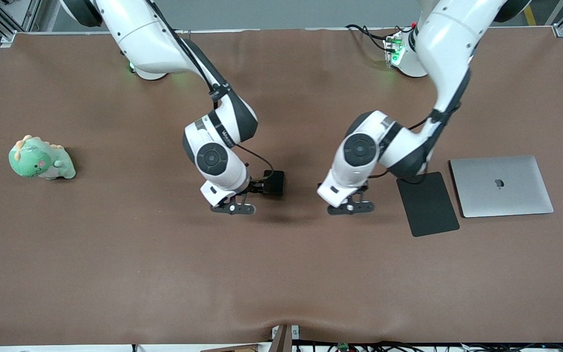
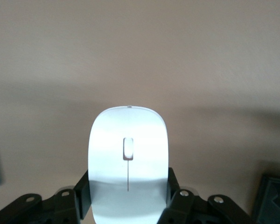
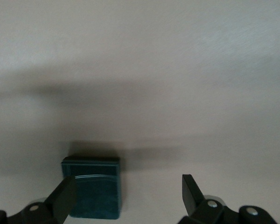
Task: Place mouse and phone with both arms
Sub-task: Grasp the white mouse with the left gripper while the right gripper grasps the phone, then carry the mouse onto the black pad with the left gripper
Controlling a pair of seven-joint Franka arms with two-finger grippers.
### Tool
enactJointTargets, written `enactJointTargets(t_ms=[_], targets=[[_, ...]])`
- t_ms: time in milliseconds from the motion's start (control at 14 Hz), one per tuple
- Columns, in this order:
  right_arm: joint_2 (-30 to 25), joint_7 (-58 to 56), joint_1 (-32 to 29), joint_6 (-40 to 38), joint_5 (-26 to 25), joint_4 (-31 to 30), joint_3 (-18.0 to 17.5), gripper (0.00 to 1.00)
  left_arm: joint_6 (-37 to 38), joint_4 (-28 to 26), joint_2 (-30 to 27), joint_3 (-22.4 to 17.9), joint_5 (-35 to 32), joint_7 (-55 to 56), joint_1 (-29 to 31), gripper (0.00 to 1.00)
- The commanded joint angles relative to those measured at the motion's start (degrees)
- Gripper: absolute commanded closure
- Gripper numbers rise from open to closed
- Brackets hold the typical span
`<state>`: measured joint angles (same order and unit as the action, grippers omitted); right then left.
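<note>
The black phone [image 3: 92, 189] needs to be placed, so next my right gripper should grab it by its opposite edges.
The white mouse [image 2: 128, 154] sits between the fingers of my left gripper [image 2: 128, 193], which press on both its sides low over the brown table. In the front view this gripper [image 1: 351, 208] hides the mouse, beside the black mouse pad. The black phone [image 3: 91, 186] lies flat on the table. My right gripper [image 3: 127, 196] is open and low over it, with one finger [image 3: 63, 198] at the phone's edge and the other well apart from it. In the front view the right gripper [image 1: 232, 209] is over the table's middle and hides the phone.
A flat black mouse pad [image 1: 428, 203] lies toward the left arm's end of the table, with a closed silver laptop [image 1: 501, 186] beside it. A green dinosaur plush [image 1: 41, 159] sits toward the right arm's end.
</note>
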<state>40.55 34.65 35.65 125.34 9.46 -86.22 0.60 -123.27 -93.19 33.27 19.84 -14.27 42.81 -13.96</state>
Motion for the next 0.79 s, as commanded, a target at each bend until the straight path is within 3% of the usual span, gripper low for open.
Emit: enactJointTargets(t_ms=[0, 357, 714], targets=[[5.14, 5.33, 3.54, -0.45, -4.17, 5.96, 0.55, 0.00, 0.84, -2.53, -3.83, 0.81, -1.03, -3.07, 4.36, 1.00], [9.54, 8.07, 5.39, 2.35, -5.95, 8.08, 0.55, 0.00, 1.54, -7.26, -6.99, 1.95, -0.59, -11.85, 12.10, 1.00], [10.51, 8.33, 5.84, 4.38, -5.86, 8.17, 0.46, 0.00, 0.05, -10.78, -7.26, 1.96, -0.94, -17.50, 18.52, 1.00]])
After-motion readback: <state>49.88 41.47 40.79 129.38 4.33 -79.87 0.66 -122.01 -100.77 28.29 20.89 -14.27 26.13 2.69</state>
